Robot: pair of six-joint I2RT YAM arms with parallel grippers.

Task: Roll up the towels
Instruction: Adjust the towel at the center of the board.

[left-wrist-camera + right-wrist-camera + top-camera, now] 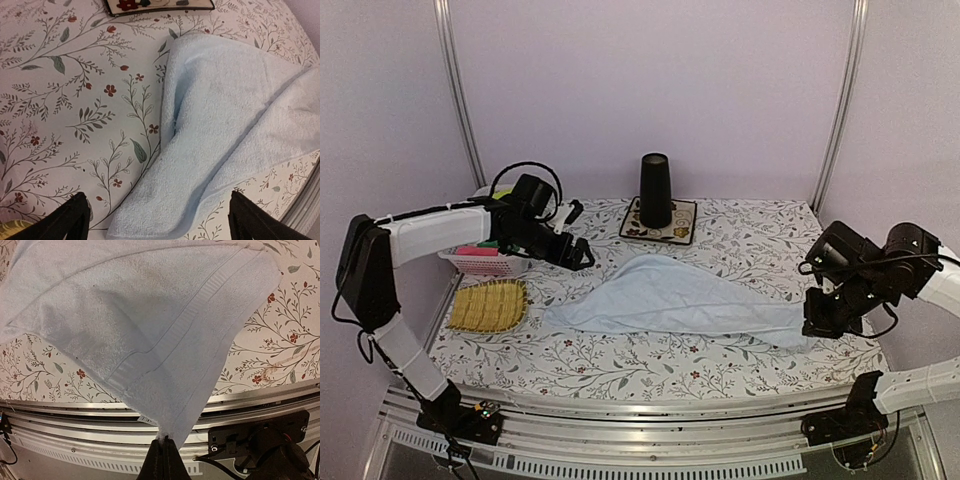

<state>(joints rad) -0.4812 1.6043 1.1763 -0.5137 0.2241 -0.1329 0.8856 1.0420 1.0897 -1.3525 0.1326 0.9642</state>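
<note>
The left gripper grabs the towel's folded end [564,315] [141,220] next, opposite the towel's corner that my right gripper holds, to spread the towel for rolling.
A plain light blue towel [670,300] lies spread across the middle of the flowered tablecloth. My right gripper [817,325] is shut on its right corner near the table's front right edge. In the right wrist view the towel [140,315] stretches away from the pinched corner at the gripper [165,450], lifted off the cloth there. My left gripper [582,255] is open and hovers over the towel's left end. In the left wrist view that folded end of the towel [225,125] lies between and beyond the wide-apart fingers [70,220], and the gripper [160,227] holds nothing.
A black cone [655,190] stands on a square flowered mat [682,230] at the back. A woven yellow straw tray [488,305] lies front left, with a white basket [485,264] behind it. The metal front rail [75,415] runs under the right gripper.
</note>
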